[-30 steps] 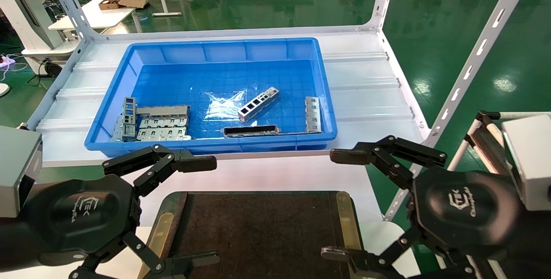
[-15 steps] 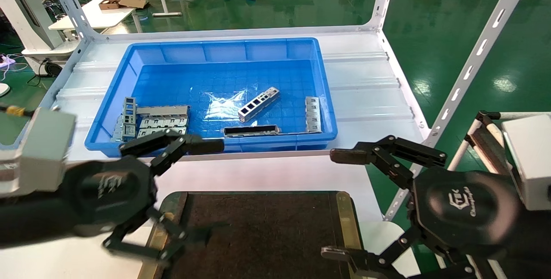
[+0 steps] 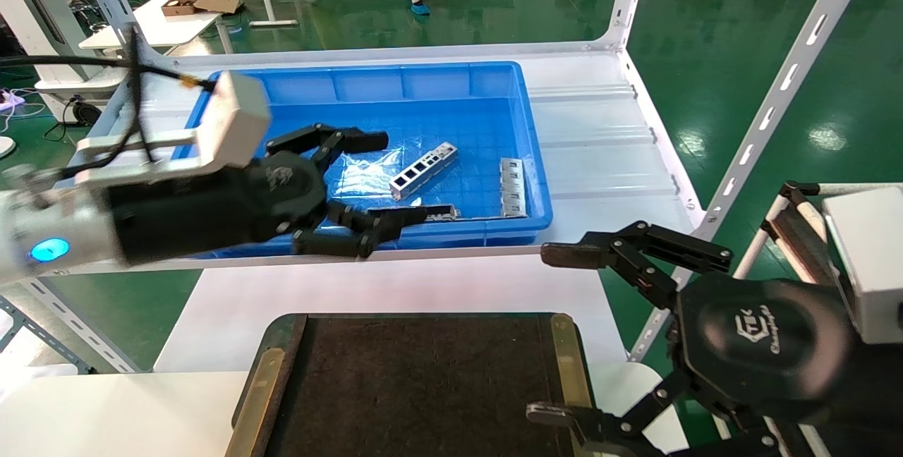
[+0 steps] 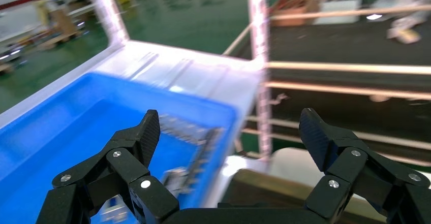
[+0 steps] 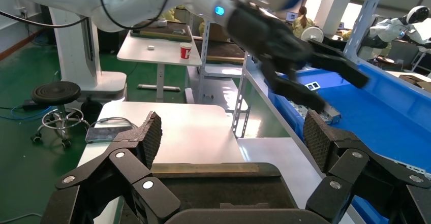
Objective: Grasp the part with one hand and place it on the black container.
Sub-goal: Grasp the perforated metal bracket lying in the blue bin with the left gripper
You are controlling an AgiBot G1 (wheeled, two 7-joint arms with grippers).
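The left gripper grips the silver-grey bar by its long sides along the square cutouts next, to set it on the black container (image 3: 423, 386).
The part (image 3: 423, 170), a narrow silver-grey bar with square cutouts, lies slantwise on the floor of the blue bin (image 3: 367, 76). My left gripper (image 3: 384, 178) is open and empty over the bin's front half, just left of the part. The black container (image 3: 423, 386), a flat dark tray with brass strips, lies on the white table at the front; it also shows in the right wrist view (image 5: 213, 188). My right gripper (image 3: 550, 333) is open and empty, parked beside the tray's right edge.
In the bin lie a dark-faced long bar (image 3: 423, 212) near the front wall, a perforated plate (image 3: 513, 187) at the right, and more plates hidden behind my left arm. White slotted rack posts (image 3: 776, 97) stand at the right.
My left arm has swung from the tray's left side out over the bin, its open gripper now beside the part. The right arm has not moved.
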